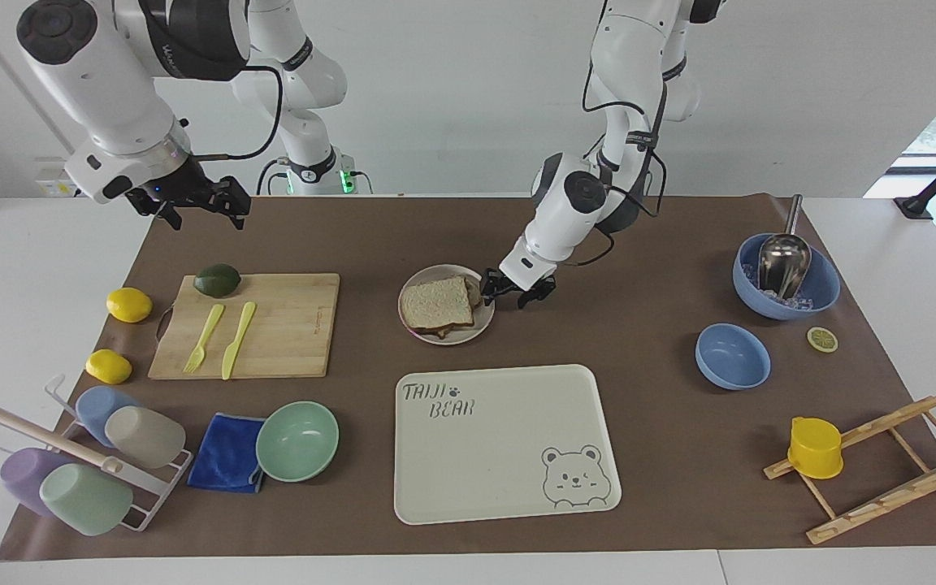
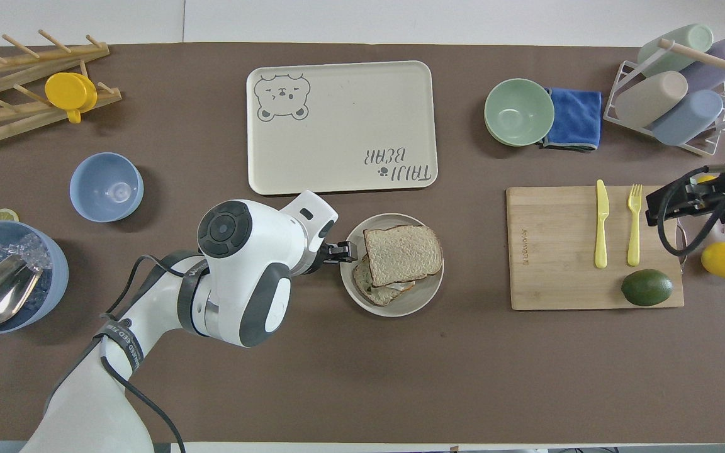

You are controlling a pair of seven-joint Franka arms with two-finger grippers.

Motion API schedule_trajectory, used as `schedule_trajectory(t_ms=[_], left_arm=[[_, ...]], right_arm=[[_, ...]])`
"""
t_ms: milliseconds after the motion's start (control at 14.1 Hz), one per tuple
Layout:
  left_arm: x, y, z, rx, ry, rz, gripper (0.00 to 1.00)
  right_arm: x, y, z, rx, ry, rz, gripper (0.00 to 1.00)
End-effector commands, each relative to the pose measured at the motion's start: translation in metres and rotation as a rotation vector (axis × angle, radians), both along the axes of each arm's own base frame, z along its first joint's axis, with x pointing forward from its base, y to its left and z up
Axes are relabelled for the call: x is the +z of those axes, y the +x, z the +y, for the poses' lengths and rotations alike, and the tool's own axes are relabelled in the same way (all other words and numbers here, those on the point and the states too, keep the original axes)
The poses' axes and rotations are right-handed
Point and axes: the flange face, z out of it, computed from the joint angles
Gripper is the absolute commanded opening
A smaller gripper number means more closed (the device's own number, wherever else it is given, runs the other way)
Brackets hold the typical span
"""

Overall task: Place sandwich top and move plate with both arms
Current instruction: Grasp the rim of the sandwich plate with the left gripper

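Observation:
The plate's bare rim [image 2: 345, 268] is the part my left gripper should grab next. The sandwich top [image 2: 403, 256] covers the plate's middle and reaches the plate's opposite edge.
The sandwich top [image 1: 435, 301] lies on a lower slice on the plate [image 1: 468, 331], mid-table; both also show in the overhead view, the sandwich top [image 2: 402, 253] and the plate [image 2: 414, 301]. My left gripper [image 1: 515, 292] is open and low at the plate's rim on the left arm's side; one finger is over the rim, the other outside it. It also shows in the overhead view [image 2: 345, 251]. My right gripper [image 1: 192, 211] is open and empty, raised over the mat beside the cutting board, and shows in the overhead view [image 2: 669, 202].
The cream bear tray [image 1: 507, 443] lies farther from the robots than the plate. A cutting board [image 1: 289, 325] with fork, knife and avocado [image 1: 217, 279] sits toward the right arm's end, with two lemons, a green bowl [image 1: 297, 440] and a cup rack. Blue bowls [image 1: 732, 356] sit toward the left arm's end.

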Motion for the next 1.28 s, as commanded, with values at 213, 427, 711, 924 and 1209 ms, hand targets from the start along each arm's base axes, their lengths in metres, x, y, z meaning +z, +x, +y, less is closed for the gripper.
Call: schedule_trajectory(t_ms=[213,427,711,924,1209], left_arm=[[-0.013,-0.011,-0.006,0.021,-0.007,-0.008,0.54],[-0.013,-0.011,-0.007,0.026,-0.012,-0.007,0.42],[-0.012,-0.013,-0.010,0.036,-0.013,-0.003,0.17],[-0.013,-0.016,-0.013,0.043,-0.013,0.004,0.00],[-0.013,-0.020,-0.017,0.053,-0.020,0.013,0.00]], right_arm=[[0.004,-0.003,-0.001,0.009,-0.003,-0.007,1.00],[0.005,-0.004,-0.027,-0.040,-0.002,-0.011,1.00],[0.004,-0.006,-0.042,-0.065,0.005,-0.007,1.00],[0.005,-0.005,-0.033,-0.053,0.015,-0.011,1.00],[0.005,-0.006,-0.038,-0.064,0.015,-0.011,1.00]])
